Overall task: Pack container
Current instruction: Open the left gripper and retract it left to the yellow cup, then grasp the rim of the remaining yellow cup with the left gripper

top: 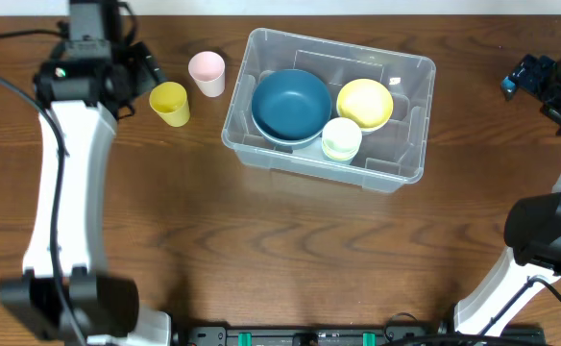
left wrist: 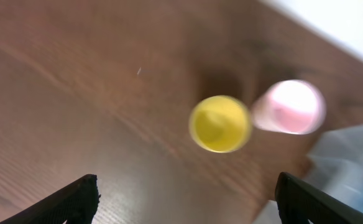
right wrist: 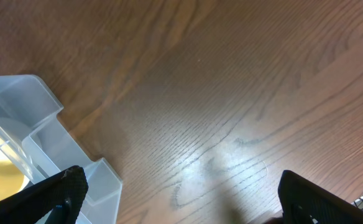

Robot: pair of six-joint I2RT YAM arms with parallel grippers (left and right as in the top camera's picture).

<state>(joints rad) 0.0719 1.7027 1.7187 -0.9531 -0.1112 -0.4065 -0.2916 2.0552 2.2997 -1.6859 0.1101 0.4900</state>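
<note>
My left gripper should next grab the cup's side at the rim with one finger inside, leaving the cup's base free, to pack the yellow cup (top: pixel 170 103) upright in the container.
The clear plastic container (top: pixel 410 163) stands at the table's upper middle. It holds a big blue bowl (top: pixel 290 104), a yellow bowl (top: pixel 365 103) and a pale green cup (top: pixel 341 138). A yellow cup (top: pixel 170 103) and a pink cup (top: pixel 207 73) stand on the table left of it. They also show in the left wrist view, the yellow cup (left wrist: pixel 219 123) next to the pink cup (left wrist: pixel 289 107). My left gripper (left wrist: pixel 184 199) is open and empty above the table, just left of the yellow cup. My right gripper (right wrist: pixel 181 199) is open and empty beside the container's corner (right wrist: pixel 41 134).
The wooden table (top: pixel 261 250) is bare in front of the container. The left arm (top: pixel 69 154) stretches along the left side and the right arm (top: pixel 549 221) along the right edge.
</note>
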